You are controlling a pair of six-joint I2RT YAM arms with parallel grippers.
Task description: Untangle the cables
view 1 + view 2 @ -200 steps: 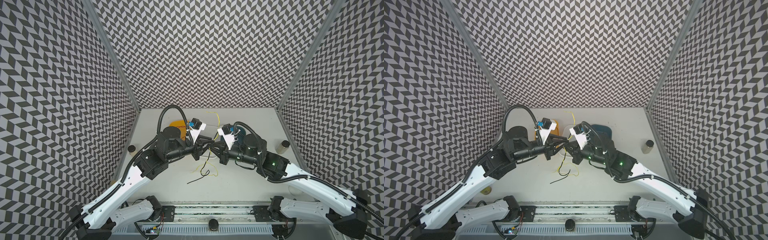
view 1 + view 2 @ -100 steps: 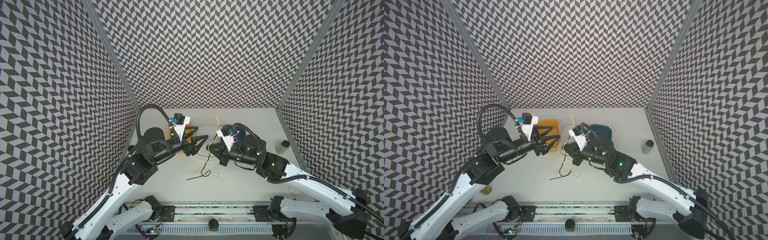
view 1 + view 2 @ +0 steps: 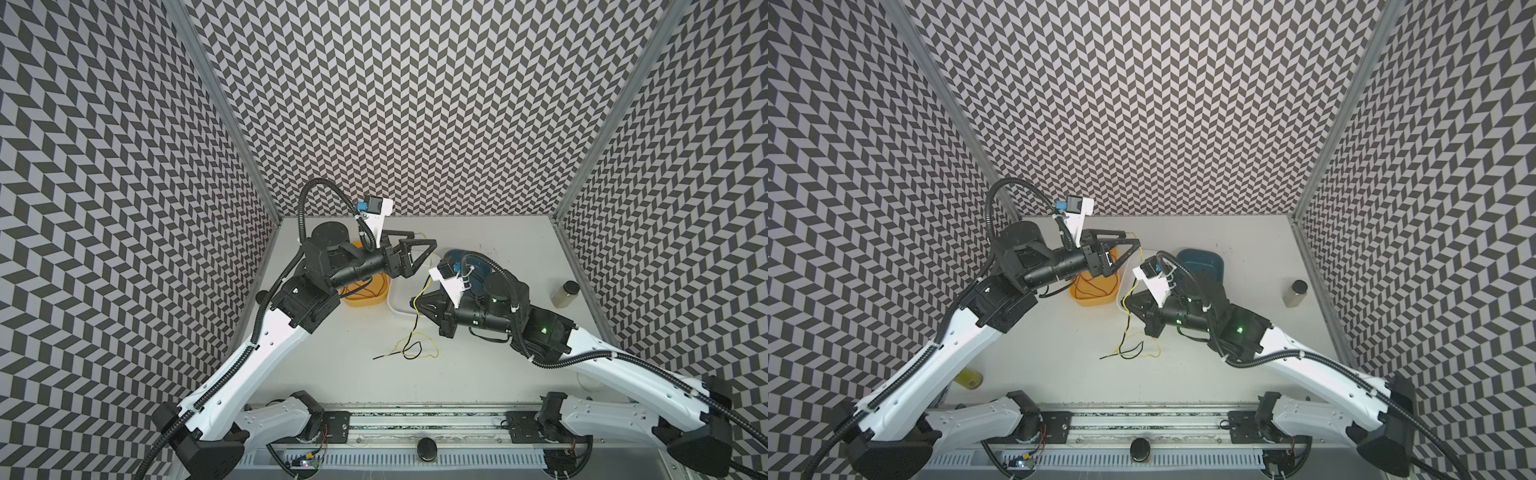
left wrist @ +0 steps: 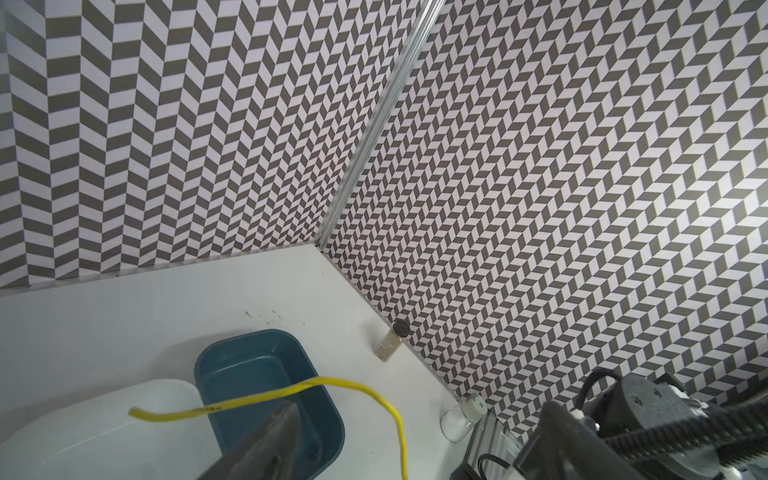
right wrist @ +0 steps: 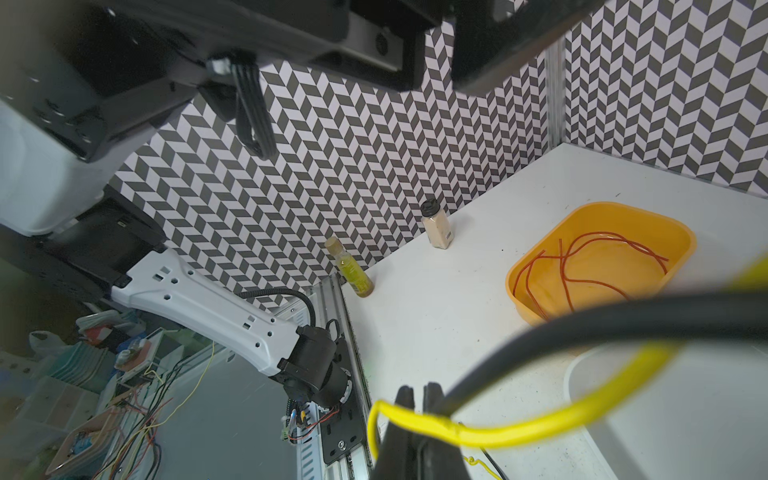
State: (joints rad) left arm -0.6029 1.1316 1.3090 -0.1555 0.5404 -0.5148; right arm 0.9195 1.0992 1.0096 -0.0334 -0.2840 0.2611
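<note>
Next, my left gripper grabs only the yellow cable [image 3: 424,284] near its loose end to untangle it from the black cable [image 3: 413,328].
My right gripper [image 3: 414,306] [image 5: 415,395] is shut on a yellow cable [image 5: 540,424] and a black cable [image 5: 582,320], held above the table. Below it both hang down and end in a loose tangle [image 3: 411,350] [image 3: 1133,352] on the table. Upward, the yellow cable [image 3: 424,284] rises to my left gripper [image 3: 424,241] [image 3: 1129,239], which is open. In the left wrist view the yellow cable [image 4: 353,384] arcs just past one of my fingers [image 4: 270,440]; whether they touch I cannot tell. A red cable [image 5: 582,266] lies coiled in the orange tub [image 5: 681,245] [image 3: 365,300].
A white tub [image 3: 397,291] [image 4: 104,428] and a blue tub [image 3: 1200,258] [image 4: 324,415] stand at the back middle. A spice jar [image 3: 565,294] stands by the right wall. Against the left wall are a jar [image 5: 436,226] and a yellow-green bottle [image 5: 351,270].
My left gripper has opened, pulled away from the right gripper toward the orange tub, then swung up and back by the yellow cable's upper part. The right gripper stays shut and almost still.
</note>
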